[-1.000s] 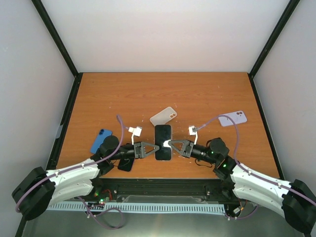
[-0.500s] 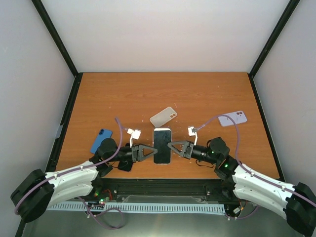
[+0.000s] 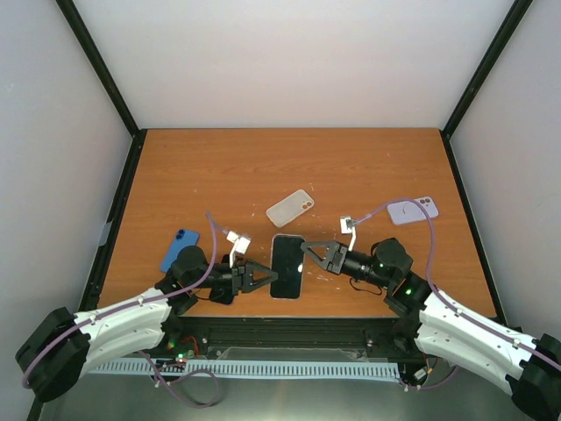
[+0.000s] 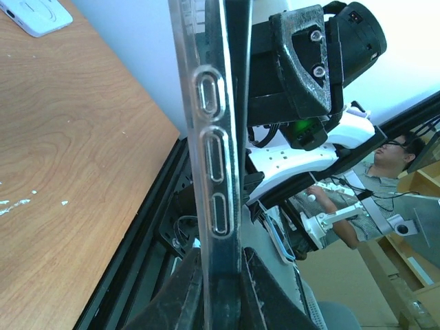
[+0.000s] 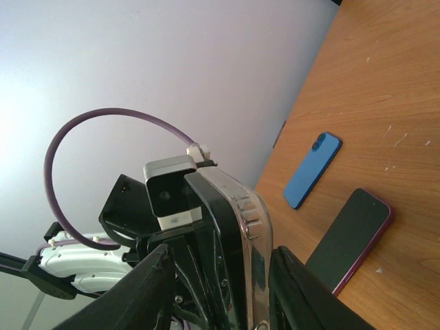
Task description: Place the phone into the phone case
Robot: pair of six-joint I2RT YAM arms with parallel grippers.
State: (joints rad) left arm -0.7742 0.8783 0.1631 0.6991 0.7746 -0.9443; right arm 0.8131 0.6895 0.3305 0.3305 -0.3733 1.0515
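Observation:
My right gripper should close now, because the phone and the clear case both stand between its spread fingers. Closing now would hold the cased phone's edge (image 3: 303, 249) (image 5: 253, 292).
A dark phone (image 3: 286, 266) sits in a clear case and is held roughly flat, screen up, above the table's near side, between both grippers. My left gripper (image 3: 263, 279) is shut on its left edge. In the left wrist view its fingers (image 4: 185, 289) clamp the clear case (image 4: 206, 103) and the phone (image 4: 234, 103) from both sides. My right gripper (image 3: 308, 253) is at the phone's upper right edge. In the right wrist view its fingers (image 5: 155, 289) stand spread, with the cased phone (image 5: 258, 220) between them.
On the wooden table (image 3: 263, 167) lie a pale clear case (image 3: 290, 207), a lilac case (image 3: 413, 210), a blue phone (image 3: 179, 250) and a dark phone with a magenta edge (image 3: 222, 292). The last two also show in the right wrist view (image 5: 313, 170) (image 5: 350, 237).
The cased phone has been turned and shifted slightly toward the near edge. My left gripper moved nearer with it, and my right gripper moved up to the phone's upper right edge.

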